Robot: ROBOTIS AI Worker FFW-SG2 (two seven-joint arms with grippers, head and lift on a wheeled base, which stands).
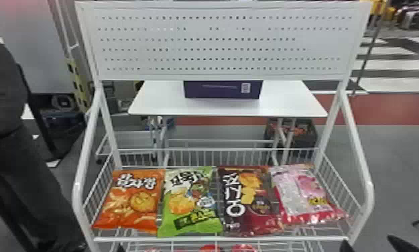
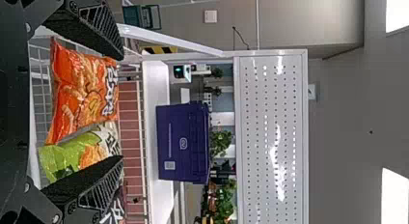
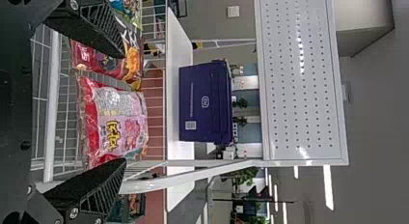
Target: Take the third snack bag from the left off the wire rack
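My right gripper needs to take the dark red bag off the wire rack next, so it should grab the bag by its bottom half (image 1: pixel 249 219).
Four snack bags lie side by side in the white wire rack (image 1: pixel 359 214): orange (image 1: pixel 131 201), green (image 1: pixel 188 202), a dark red and black bag (image 1: pixel 248 201) third from the left, and pink (image 1: pixel 302 194). My left gripper (image 2: pixel 113 108) hangs open in front of the rack, facing the orange bag (image 2: pixel 82 93) and the green bag (image 2: pixel 72 154). My right gripper (image 3: pixel 115 108) is open too, facing the pink bag (image 3: pixel 113 120), with the dark red bag (image 3: pixel 108 60) beside one finger. Two black fingertips (image 1: pixel 399 243) poke up at the head view's bottom right.
A white perforated back panel (image 1: pixel 218 40) rises above the rack. Behind it a white table (image 1: pixel 285 100) carries a dark blue box (image 1: pixel 222 89). A person in dark clothes (image 1: pixel 7 140) stands at the left. More packets show on a lower shelf (image 1: pixel 225 248).
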